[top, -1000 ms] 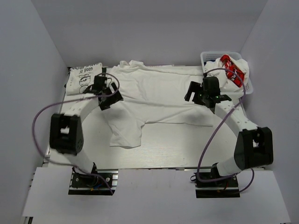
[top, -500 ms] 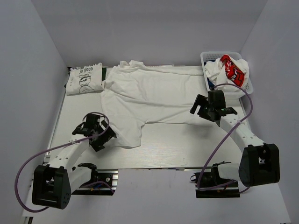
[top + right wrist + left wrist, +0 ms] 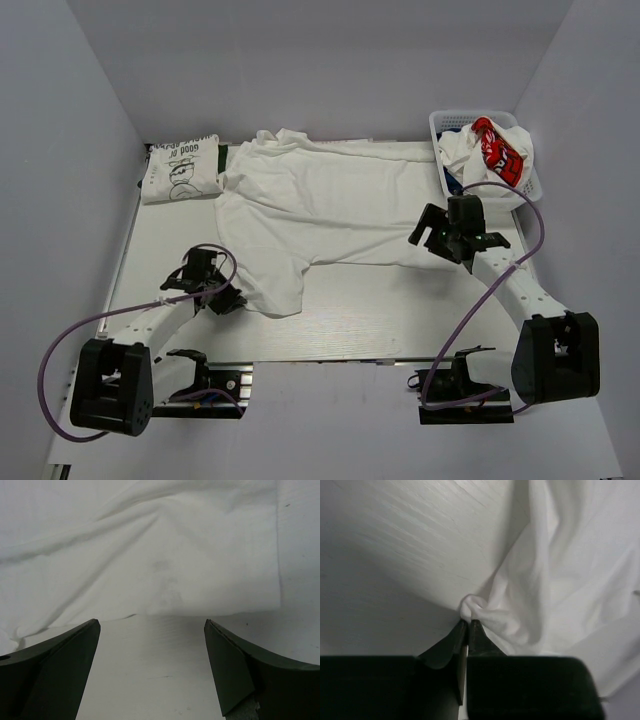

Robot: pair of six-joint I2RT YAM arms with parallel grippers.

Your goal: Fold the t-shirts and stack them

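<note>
The white t-shirt's near hem corner [image 3: 455, 267] [image 3: 274, 605], on the basket side, will be grabbed next by my right gripper, to fold the t-shirt's near edge over alongside my left gripper.
A large white t-shirt [image 3: 320, 205] lies spread across the middle of the table, one flap reaching toward the front left. My left gripper [image 3: 228, 298] is low at that flap's edge and shut on a small bunched fold of the white cloth [image 3: 470, 605], which sits right at its fingertips [image 3: 468, 623]. My right gripper [image 3: 447, 238] hovers by the shirt's right hem [image 3: 165, 600], wide open over bare table with nothing between its fingers [image 3: 152, 622]. A folded white t-shirt [image 3: 182, 168] with a black line drawing rests at the back left.
A white lattice basket [image 3: 440, 122] at the back right holds more t-shirts, one with a red patch [image 3: 497, 148]. Grey walls close in the table on three sides. Purple cables loop off both arms.
The left arm swung from the back left beside the folded shirt to the front left and shut on the flap's edge. The right arm drifted slightly right and stayed open.
</note>
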